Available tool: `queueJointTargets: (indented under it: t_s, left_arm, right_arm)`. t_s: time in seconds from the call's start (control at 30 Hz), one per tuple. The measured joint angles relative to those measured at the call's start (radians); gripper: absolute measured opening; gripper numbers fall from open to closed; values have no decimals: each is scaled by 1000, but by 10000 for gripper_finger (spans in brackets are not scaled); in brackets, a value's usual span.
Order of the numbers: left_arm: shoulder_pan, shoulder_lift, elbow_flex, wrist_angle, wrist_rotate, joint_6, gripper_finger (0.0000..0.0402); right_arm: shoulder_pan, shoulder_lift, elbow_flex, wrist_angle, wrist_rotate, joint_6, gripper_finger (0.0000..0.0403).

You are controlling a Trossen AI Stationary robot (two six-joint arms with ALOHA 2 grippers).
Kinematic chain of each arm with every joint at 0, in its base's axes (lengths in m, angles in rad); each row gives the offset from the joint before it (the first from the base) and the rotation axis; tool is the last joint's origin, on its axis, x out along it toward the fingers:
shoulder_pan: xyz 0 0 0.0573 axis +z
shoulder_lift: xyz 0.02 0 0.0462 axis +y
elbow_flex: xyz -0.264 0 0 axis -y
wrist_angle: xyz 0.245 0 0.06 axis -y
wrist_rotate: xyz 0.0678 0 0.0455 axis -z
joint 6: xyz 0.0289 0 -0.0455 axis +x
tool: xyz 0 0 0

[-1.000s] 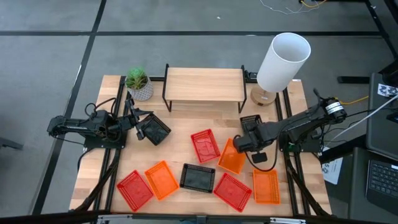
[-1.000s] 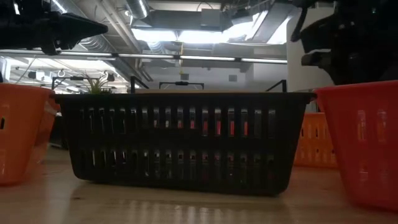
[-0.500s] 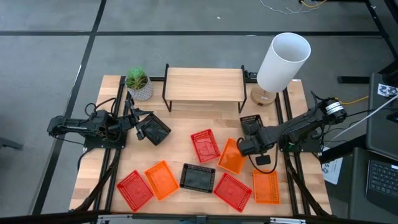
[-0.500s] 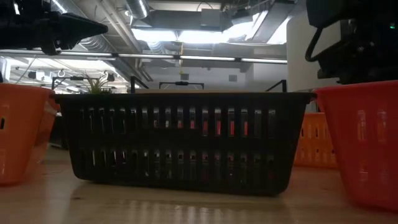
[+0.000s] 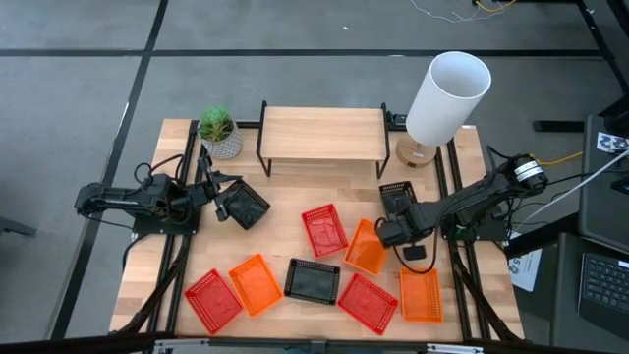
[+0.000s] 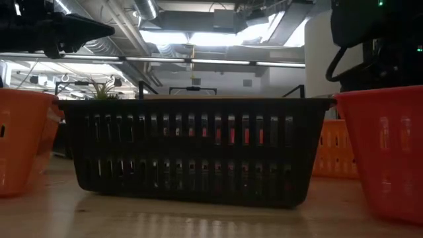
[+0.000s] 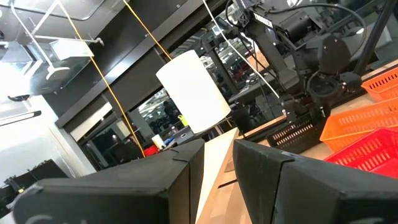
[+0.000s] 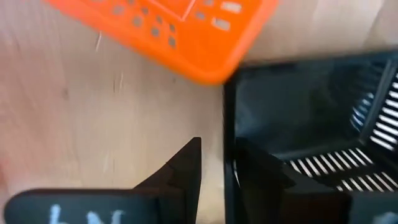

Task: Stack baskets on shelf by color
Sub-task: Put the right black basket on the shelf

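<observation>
My right gripper grabs the right black basket, too wide to span, by its thin near side (image 8: 230, 140) next, one finger inside, to stack it.
My left gripper (image 5: 227, 204) is at the table's left and is open and empty near a black basket (image 5: 250, 206); its fingers also show in the left wrist view (image 7: 214, 149). My right gripper (image 5: 391, 222) points down at a second black basket (image 5: 396, 194) right of centre. In the right wrist view its open fingers (image 8: 214, 155) stand on either side of that basket's near wall (image 8: 229, 124), and wood shows between the outer finger and the wall. An orange basket (image 5: 367, 248) lies just beside it. The shelf (image 5: 324, 133) stands at the far edge with nothing on its top. My left gripper is empty beside the black basket's left edge (image 5: 236, 205), coming level from the table's left. The basket sits turned at an angle to the table's edges; in the low view the arm (image 6: 53, 30) is high above the tabletop.
A red basket (image 5: 324, 229) lies at centre. Along the near edge lie red (image 5: 213, 300), orange (image 5: 256, 283), black (image 5: 313, 280), red (image 5: 369, 300) and orange (image 5: 421, 295) baskets. A potted plant (image 5: 219, 131) and a white lamp (image 5: 447, 93) flank the shelf.
My right gripper has come down and shifted a little toward the table's near right, staying over the black basket's near wall. The baskets have stayed where they were.
</observation>
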Motion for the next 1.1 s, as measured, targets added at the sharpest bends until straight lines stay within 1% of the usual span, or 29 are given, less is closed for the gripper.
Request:
queueJointTargets:
  t_s: [0.13,0.2,0.27,0.33,0.4,0.5,0.6,0.7,0.8,0.87,0.93,1.0,1.1]
  left_arm:
    - [0,0,0,0,0,0,80]
    - [0,0,0,0,0,0,80]
    - [0,0,0,0,0,0,80]
    - [0,0,0,0,0,0,80]
    - [0,0,0,0,0,0,80]
    - [0,0,0,0,0,0,80]
    - [0,0,0,0,0,0,80]
    - [0,0,0,0,0,0,80]
    - [0,0,0,0,0,0,80]
    - [0,0,0,0,0,-1,80]
    - [0,0,0,0,0,-3,80]
    - [0,0,0,0,0,-3,80]
    - [0,0,0,0,0,-3,80]
  right_arm:
    - [0,0,-15,35,5,22,98]
    - [0,0,-16,32,5,54,91]
    - [0,0,-11,22,6,88,65]
    - [0,0,4,5,8,103,22]
    - [2,0,34,-22,9,111,12]
    - [2,1,117,-127,23,156,6]
    - [2,1,240,-264,61,207,5]
    - [2,1,379,-298,139,217,4]
    - [-4,0,504,-235,291,140,3]
    - [-18,0,567,-160,408,45,3]
    - [-40,0,622,-83,503,-74,2]
    - [-76,0,661,-9,560,-205,2]
    - [-163,0,705,77,570,-384,2]
